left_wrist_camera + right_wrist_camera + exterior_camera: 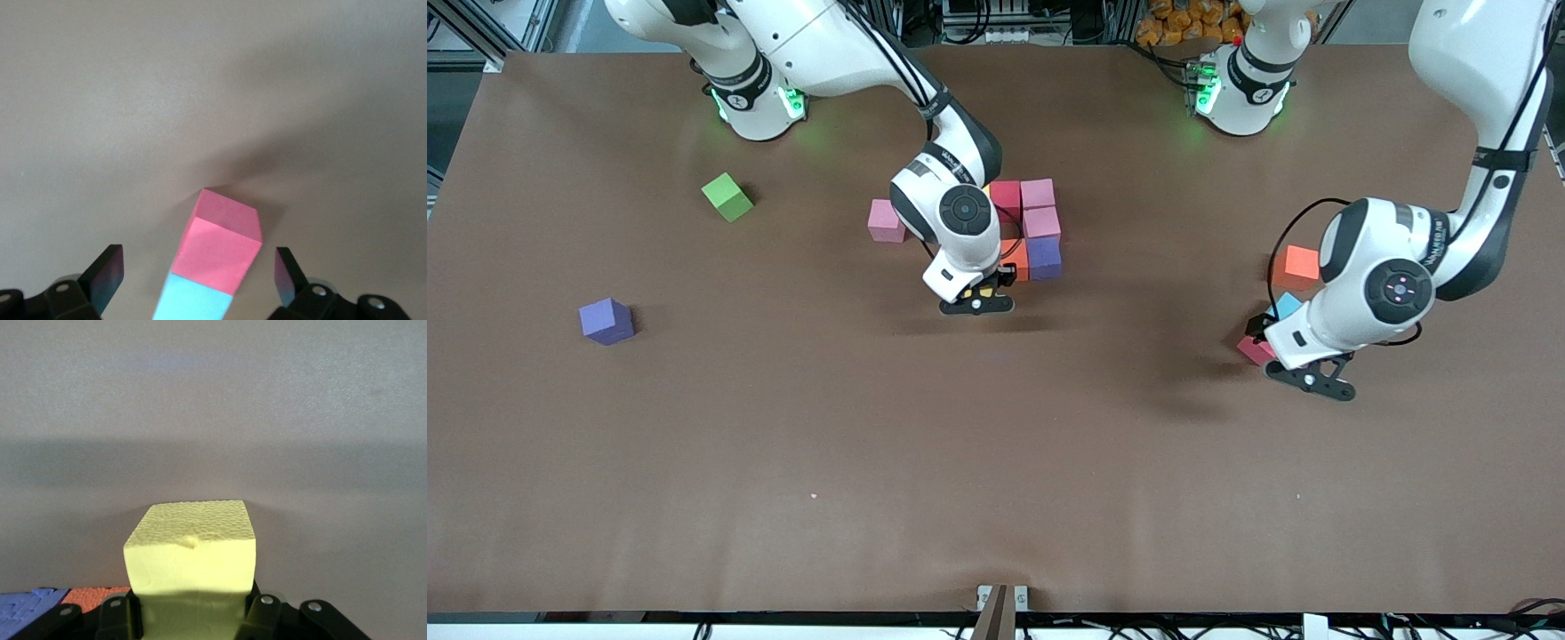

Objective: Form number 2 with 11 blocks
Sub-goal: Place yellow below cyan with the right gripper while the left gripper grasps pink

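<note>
My right gripper is ready and needs to open, because the yellow block is down at the orange block's near corner and would stay there.
My right gripper [976, 300] is shut on a yellow block [190, 550], low over the table beside the cluster's orange block [1015, 258]. The cluster holds a red block [1005, 194], two pink blocks [1038, 193] [1041, 222] and a purple block [1044, 258], all touching. Another pink block [886, 220] lies slightly apart, partly hidden by the right arm. My left gripper [199, 267] hangs open over a reddish-pink block [223, 243] that touches a light blue block [197, 303]. Both lie between its fingers, untouched.
An orange-red block [1301, 267] lies beside the light blue block [1287, 305], toward the left arm's end. A loose purple cube [607, 321] and a green cube [727, 196] lie toward the right arm's end. The brown table [996, 462] stretches wide nearer the camera.
</note>
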